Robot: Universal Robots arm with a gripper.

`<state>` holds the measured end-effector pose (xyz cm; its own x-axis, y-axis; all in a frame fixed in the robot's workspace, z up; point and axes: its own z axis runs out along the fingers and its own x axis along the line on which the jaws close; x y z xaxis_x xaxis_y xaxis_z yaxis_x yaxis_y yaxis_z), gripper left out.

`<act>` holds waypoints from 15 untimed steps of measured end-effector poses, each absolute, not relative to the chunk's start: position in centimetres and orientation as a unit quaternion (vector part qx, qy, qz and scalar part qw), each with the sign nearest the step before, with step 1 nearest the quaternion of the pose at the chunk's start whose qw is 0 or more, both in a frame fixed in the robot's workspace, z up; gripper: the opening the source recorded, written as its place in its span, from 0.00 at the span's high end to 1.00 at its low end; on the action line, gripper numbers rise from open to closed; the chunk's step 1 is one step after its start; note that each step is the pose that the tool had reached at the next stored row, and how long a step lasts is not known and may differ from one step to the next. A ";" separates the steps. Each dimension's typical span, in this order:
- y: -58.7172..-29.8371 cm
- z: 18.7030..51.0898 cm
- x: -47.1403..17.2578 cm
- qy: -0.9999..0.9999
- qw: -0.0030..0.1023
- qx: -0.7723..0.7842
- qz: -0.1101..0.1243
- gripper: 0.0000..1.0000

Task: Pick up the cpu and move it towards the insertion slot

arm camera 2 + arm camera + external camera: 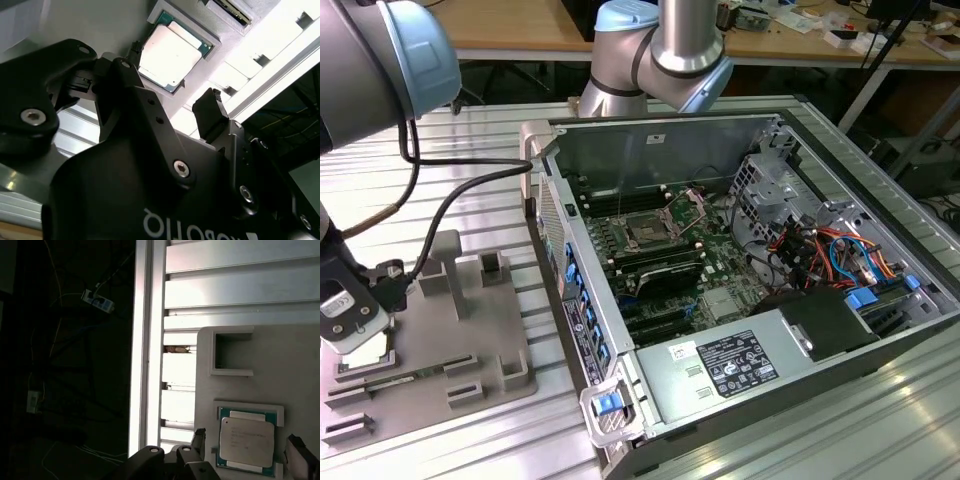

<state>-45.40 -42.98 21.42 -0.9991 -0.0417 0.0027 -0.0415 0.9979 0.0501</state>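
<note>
The cpu has to go to the insertion slot [648, 230], so my gripper next needs to pick the cpu up by its opposite edges between the silvery tabs.
The cpu [247, 441] is a small square chip with a silvery top and a green border, and it lies flat in a pocket of the grey tray [235, 347]. In both wrist views my gripper [248, 447] stands open just above it, one dark finger on each side, not touching it. The chip [170, 52] also shows between the fingertips [210, 110] from the other side. In the exterior view the gripper [358, 330] hangs over the tray's [470, 330] far left corner. The insertion slot [648, 230] lies inside the open computer case, its load plate raised.
The open computer case [740, 250] lies at the exterior view's right of the tray, its side wall [570, 270] between tray and socket. Upright blocks [445, 260] stand on the tray. A black cable [460, 190] hangs from the arm. The table's edge [145, 340] runs close beside the tray.
</note>
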 end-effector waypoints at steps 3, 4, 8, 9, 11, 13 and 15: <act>-43.0 20.8 -45.4 -0.999 0.002 0.021 -0.030 0.31; -43.0 20.7 -45.4 -0.999 0.002 0.021 -0.032 0.31; -43.1 20.3 -45.4 -0.999 0.002 0.021 -0.035 0.31; -43.1 20.3 -45.4 -0.999 0.002 0.021 -0.035 0.31; -43.1 20.2 -45.3 -0.999 0.002 0.021 -0.035 0.31; -43.1 20.2 -45.3 -0.999 0.002 0.021 -0.024 0.31; -43.1 20.2 -45.2 -1.000 0.002 0.021 -0.019 0.31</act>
